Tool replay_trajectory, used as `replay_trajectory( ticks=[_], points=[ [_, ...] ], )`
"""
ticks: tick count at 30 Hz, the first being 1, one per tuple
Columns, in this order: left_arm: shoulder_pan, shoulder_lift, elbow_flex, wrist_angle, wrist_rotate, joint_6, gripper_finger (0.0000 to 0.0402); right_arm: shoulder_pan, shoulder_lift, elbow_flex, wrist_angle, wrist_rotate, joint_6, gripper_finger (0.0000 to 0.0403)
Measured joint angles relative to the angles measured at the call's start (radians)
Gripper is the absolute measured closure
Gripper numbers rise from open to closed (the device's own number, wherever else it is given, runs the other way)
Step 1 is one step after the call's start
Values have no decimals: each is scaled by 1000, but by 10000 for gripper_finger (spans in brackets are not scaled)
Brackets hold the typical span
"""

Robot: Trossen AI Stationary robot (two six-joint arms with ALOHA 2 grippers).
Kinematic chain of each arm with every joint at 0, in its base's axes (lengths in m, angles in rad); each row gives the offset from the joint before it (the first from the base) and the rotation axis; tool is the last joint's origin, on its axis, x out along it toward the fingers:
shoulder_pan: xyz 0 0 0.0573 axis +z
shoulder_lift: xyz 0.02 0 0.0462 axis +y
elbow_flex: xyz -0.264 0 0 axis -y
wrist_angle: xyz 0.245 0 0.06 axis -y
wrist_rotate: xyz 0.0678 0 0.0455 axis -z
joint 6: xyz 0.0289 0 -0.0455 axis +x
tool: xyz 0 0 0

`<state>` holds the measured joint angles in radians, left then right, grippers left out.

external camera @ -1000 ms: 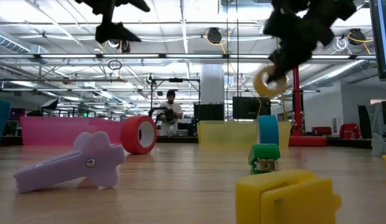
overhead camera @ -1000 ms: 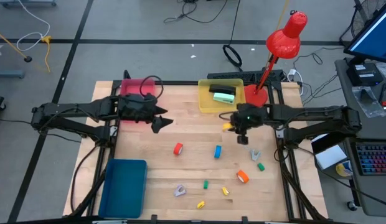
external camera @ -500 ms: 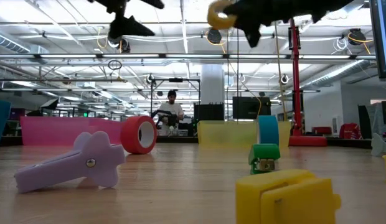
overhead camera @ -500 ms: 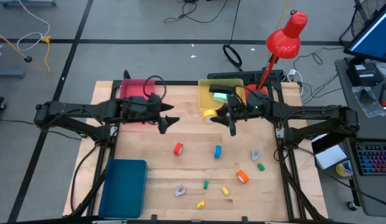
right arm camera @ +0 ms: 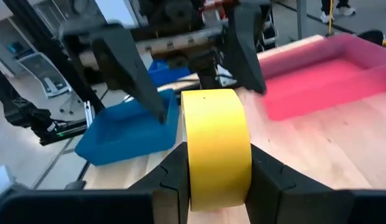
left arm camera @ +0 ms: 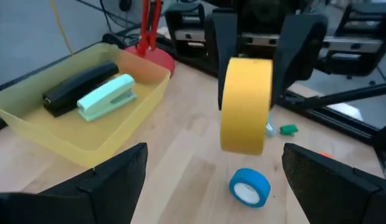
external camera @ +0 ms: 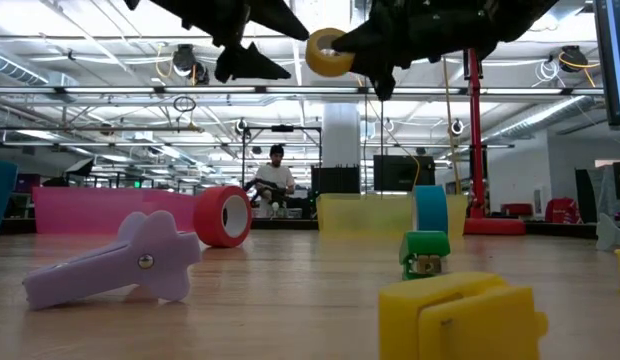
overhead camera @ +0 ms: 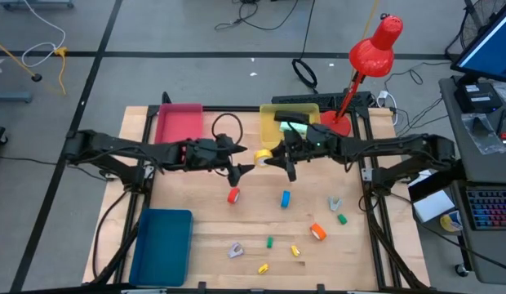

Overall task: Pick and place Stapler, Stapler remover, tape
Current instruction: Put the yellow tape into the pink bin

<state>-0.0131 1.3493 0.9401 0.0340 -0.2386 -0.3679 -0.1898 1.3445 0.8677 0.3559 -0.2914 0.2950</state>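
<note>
My left gripper grabs the yellow roll (overhead camera: 262,155) by its two flat sides next, to get it into the pink tray (overhead camera: 178,123).
My right gripper (overhead camera: 273,158) is shut on the yellow tape roll (overhead camera: 262,155), high above the table's middle, next to the yellow tray (overhead camera: 268,135). In the low view the roll (external camera: 330,52) hangs in the air. My left gripper (overhead camera: 241,165) is open and faces the roll from the left, a short gap away. Its fingers (left arm camera: 112,180) stand wide before the roll (left arm camera: 246,106) without touching it. The red roll (overhead camera: 233,195), blue roll (overhead camera: 286,198) and orange roll (overhead camera: 318,232) lie on the table. A black stapler (left arm camera: 81,87) and a mint stapler (left arm camera: 107,96) lie in the yellow tray. A purple remover (overhead camera: 236,250) lies near the front edge. My right gripper pinches the yellow roll between its two fingers (right arm camera: 174,174), one on each flat side, so the outer band (right arm camera: 216,124) faces the wrist camera. The fingers come level from the table's right. The roll stands on edge and is lifted clear of the table.
A pink tray (overhead camera: 178,122) sits at the far left and a blue tray (overhead camera: 163,245) at the near left. A grey remover (overhead camera: 335,202), green mini staplers and yellow mini staplers are scattered at the near right. A red lamp (overhead camera: 371,53) stands to the right of the yellow tray.
My right gripper has risen with the yellow roll, turned from pointing down to level, and carried it toward the table's left past the yellow tray's front. My left gripper has moved right toward the roll, staying open.
</note>
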Motion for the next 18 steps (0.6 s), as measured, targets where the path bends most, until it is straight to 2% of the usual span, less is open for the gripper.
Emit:
replay_trajectory(
  ticks=[8, 11, 18],
  points=[
    [-20, 57, 0, 94, -11, 7, 37, -14, 42, 0, 30, -3, -76, 309],
    [-29, 67, -1, 103, -56, 3, 37, -22, 44, -1, 39, -46, -80, 309],
    [-29, 112, -1, 186, -61, -7, 38, -20, 44, -1, 55, -82, -98, 309]
  ],
)
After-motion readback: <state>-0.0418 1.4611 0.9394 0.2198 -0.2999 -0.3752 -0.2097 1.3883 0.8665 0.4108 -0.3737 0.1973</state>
